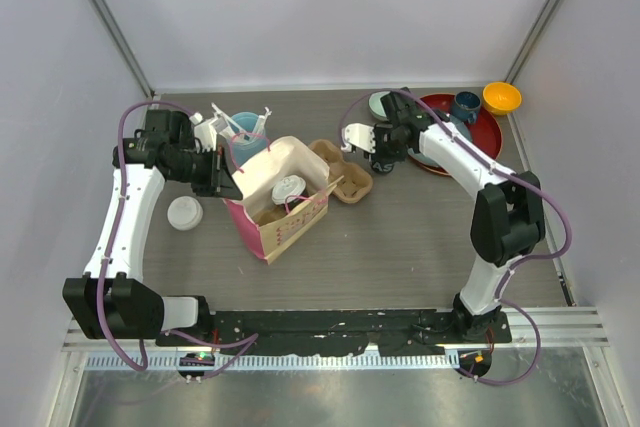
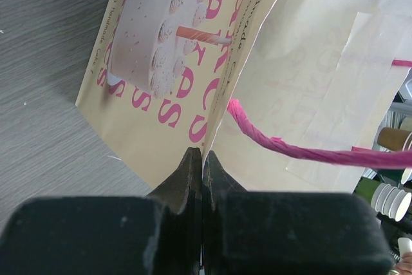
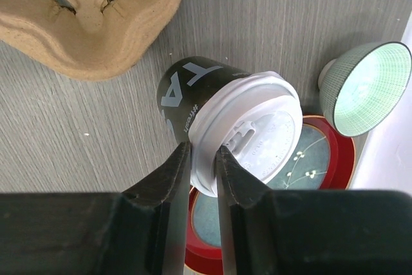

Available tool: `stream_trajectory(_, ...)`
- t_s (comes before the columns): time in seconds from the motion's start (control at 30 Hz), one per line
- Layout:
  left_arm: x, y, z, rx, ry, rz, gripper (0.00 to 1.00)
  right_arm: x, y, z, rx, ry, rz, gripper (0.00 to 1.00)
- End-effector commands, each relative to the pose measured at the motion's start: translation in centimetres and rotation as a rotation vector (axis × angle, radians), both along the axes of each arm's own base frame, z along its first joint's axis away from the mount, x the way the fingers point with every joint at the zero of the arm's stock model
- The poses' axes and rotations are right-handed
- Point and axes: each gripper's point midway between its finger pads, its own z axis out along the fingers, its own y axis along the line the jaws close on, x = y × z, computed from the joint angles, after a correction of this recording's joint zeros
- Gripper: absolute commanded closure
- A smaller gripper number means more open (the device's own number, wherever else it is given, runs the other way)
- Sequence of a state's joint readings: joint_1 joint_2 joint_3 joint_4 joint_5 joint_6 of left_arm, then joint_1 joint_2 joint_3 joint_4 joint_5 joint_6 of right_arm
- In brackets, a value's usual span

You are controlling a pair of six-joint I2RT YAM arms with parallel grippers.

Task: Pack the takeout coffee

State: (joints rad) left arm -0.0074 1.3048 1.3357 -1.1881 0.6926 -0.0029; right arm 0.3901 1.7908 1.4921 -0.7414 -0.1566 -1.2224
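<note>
My right gripper would bring the black coffee cup up too if I lifted it now, because its fingers pinch the near rim of the cup's white lid.
A black takeout coffee cup [image 3: 187, 91] with a white sip lid [image 3: 261, 130] is between the cardboard carrier and the red tray. My right gripper [image 3: 203, 149] is shut on the near rim of that lid, one finger outside it and one on top. From above, the same cup [image 1: 384, 160] shows under the right gripper [image 1: 375, 147]. My left gripper [image 2: 203, 154] is shut on the top edge of the paper bag [image 2: 161, 62], holding the bag [image 1: 285, 222] open. A white lid [image 1: 288, 189] shows inside the bag. Another white lid lies left of the bag.
A brown cardboard cup carrier [image 1: 342, 172] lies right of the bag. The red tray [image 1: 487, 137] at the back right holds a plate and a dark-blue mug [image 1: 466, 105], with an orange bowl [image 1: 501, 97] behind. A green bowl [image 3: 367, 88] and a light-blue utensil cup [image 1: 245, 132] stand nearby.
</note>
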Motion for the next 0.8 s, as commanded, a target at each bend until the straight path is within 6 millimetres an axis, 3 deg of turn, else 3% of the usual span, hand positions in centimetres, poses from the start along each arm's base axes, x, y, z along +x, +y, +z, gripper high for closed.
stream_trajectory(0.0, -0.2, -0.1, 0.6, 0.006, -0.009, -0.024, 1.00, -0.1, -0.2, 3.6, 0.037, -0.078, -0.051, 0.99)
stream_trajectory(0.1, -0.2, 0.0, 0.5, 0.011, -0.008, -0.023, 1.00, -0.3, -0.4, 4.5, 0.044, -0.088, -0.067, 0.99)
stream_trajectory(0.2, -0.1, 0.2, 0.3, 0.024, -0.012, -0.022, 1.00, -1.0, 0.2, 6.7, 0.048, -0.120, -0.068, 0.99)
stream_trajectory(0.3, 0.1, 0.3, 0.4, 0.030, -0.020, -0.020, 1.00, -1.8, 1.3, 11.2, 0.097, -0.203, -0.067, 0.99)
stream_trajectory(0.37, 0.1, 0.3, 0.4, 0.035, -0.024, -0.021, 1.00, -2.6, 1.8, 15.5, 0.156, -0.281, -0.068, 0.99)
stream_trajectory(0.43, 0.2, 0.4, 0.4, 0.042, -0.030, -0.021, 1.00, -4.2, 3.0, 19.4, 0.206, -0.335, -0.040, 0.99)
stream_trajectory(0.53, 0.5, 0.5, 0.5, 0.049, -0.042, -0.022, 1.00, -6.7, 5.5, 23.4, 0.245, -0.389, 0.024, 0.99)
stream_trajectory(0.63, 0.8, 0.6, 0.7, 0.052, -0.054, -0.019, 0.98, -8.9, 7.9, 26.2, 0.250, -0.441, 0.081, 0.99)
stream_trajectory(0.77, 1.1, 0.7, 0.9, 0.062, -0.064, -0.016, 0.95, -12.5, 12.6, 27.3, 0.238, -0.453, 0.244, 0.99)
